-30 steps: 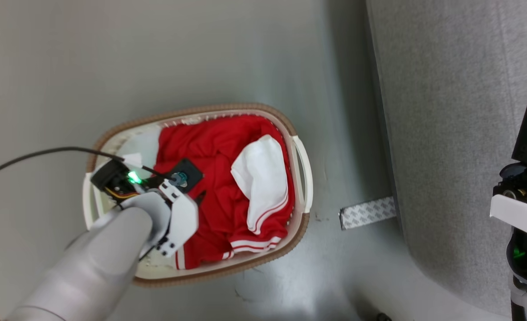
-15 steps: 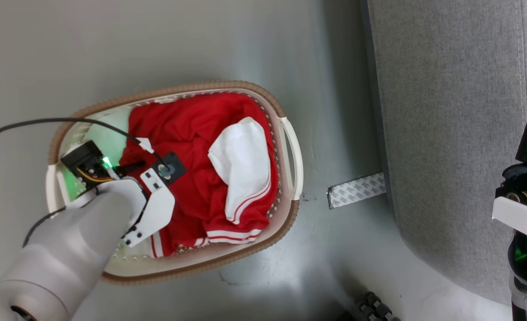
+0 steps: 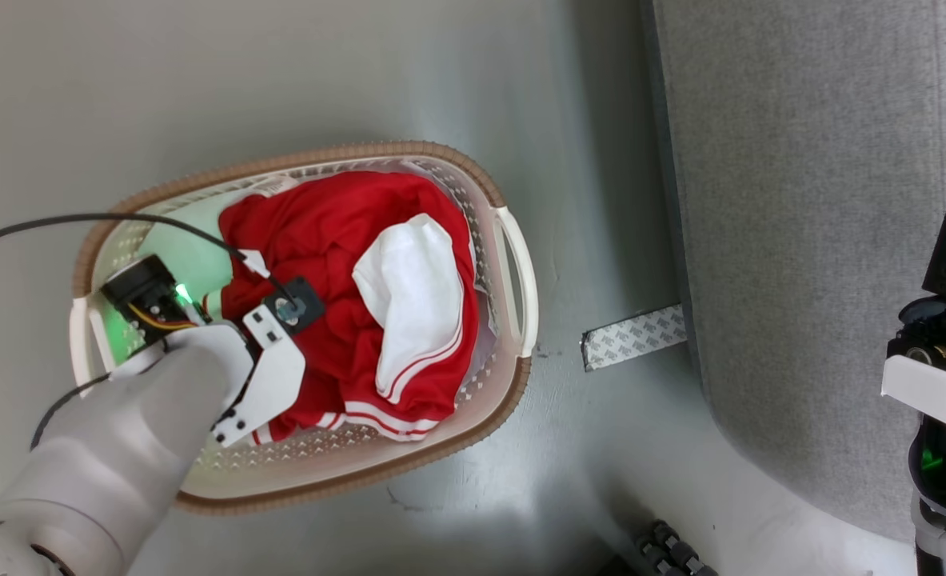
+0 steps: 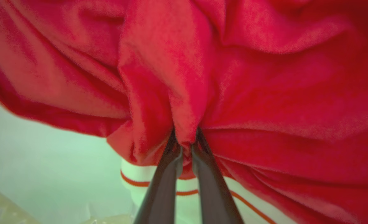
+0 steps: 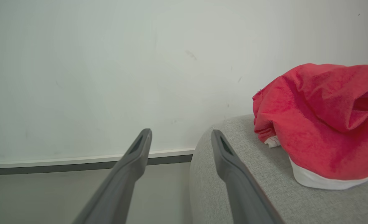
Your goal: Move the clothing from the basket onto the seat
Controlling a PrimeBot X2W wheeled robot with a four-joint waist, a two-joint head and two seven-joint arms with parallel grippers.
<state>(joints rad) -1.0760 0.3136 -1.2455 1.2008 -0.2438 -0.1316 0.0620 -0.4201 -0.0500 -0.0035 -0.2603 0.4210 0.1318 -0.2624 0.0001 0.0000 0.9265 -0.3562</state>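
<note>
My left gripper is closing on the red clothing by the bunched fold (image 4: 186, 119) beside its striped hem. Next it can lift the clothing out of the basket and hand it to my right gripper, which will move it onto the seat.
The clothing (image 3: 337, 232), bright red with a white panel and striped hems, lies bunched in the oval cream basket (image 3: 512, 264) on the floor. My left arm reaches down into the basket's left half. In the left wrist view my left gripper (image 4: 185, 137) is shut on a fold of the red clothing (image 4: 264, 93), its fingertips buried in the fabric. The grey seat (image 3: 800, 240) stands to the right of the basket. My right gripper (image 5: 179, 133) is open and holds nothing, beside the seat's (image 5: 233, 193) rounded edge. Another red and white garment (image 5: 320, 124) lies on the seat.
A patterned strip of tape (image 3: 632, 336) lies on the floor between basket and seat. A black cable (image 3: 81, 220) loops from my left wrist over the basket's left rim. Dark wheel parts (image 3: 672, 552) show at the bottom edge. A pale wall with a baseboard (image 5: 78, 161) faces the right gripper.
The head camera has shifted. My left gripper has shut on the red fabric, and the clothing has bunched leftward, away from the basket's right and near walls.
</note>
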